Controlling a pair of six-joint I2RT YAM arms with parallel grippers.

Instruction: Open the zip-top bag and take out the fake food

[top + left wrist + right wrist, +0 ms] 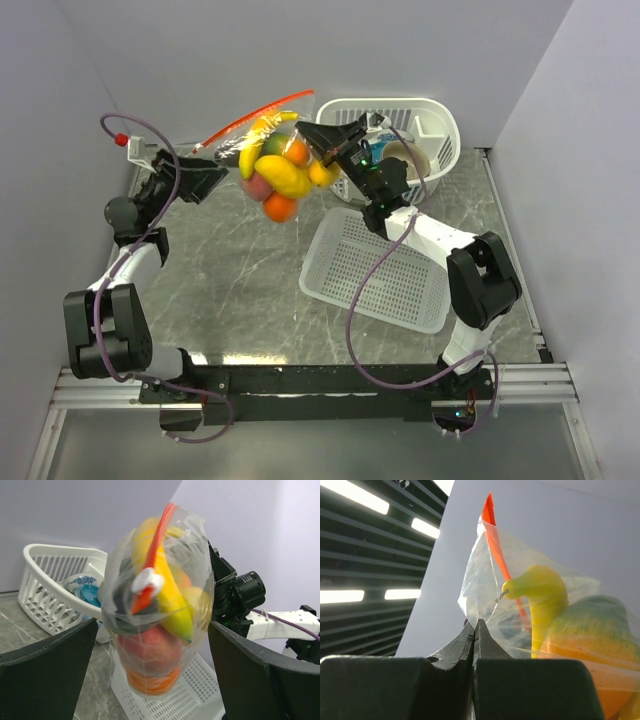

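Note:
The zip-top bag [275, 165] should next be gripped by my left gripper at the plastic beside the white slider, so the slider and zipper stay free for opening.
The zip-top bag [275, 165] hangs in the air above the table between my two grippers, full of fake food. A yellow banana [285, 175] and an orange fruit [280, 207] show through the plastic. Its red-orange zipper strip [255, 112] runs along the top. My right gripper [322, 140] is shut on a fold of the bag's clear plastic [485, 580], next to a yellow piece [545, 595]. My left gripper [215, 178] is open, with the bag [155, 605] hanging between its spread fingers and touching neither. The white slider [148, 580] sits on the strip [160, 535].
A round white basket [440, 125] at the back right holds a blue bowl [375, 150] and a tan bowl [405, 155]. A flat white slatted basket [380, 270] lies under my right arm. Grey walls close in on three sides.

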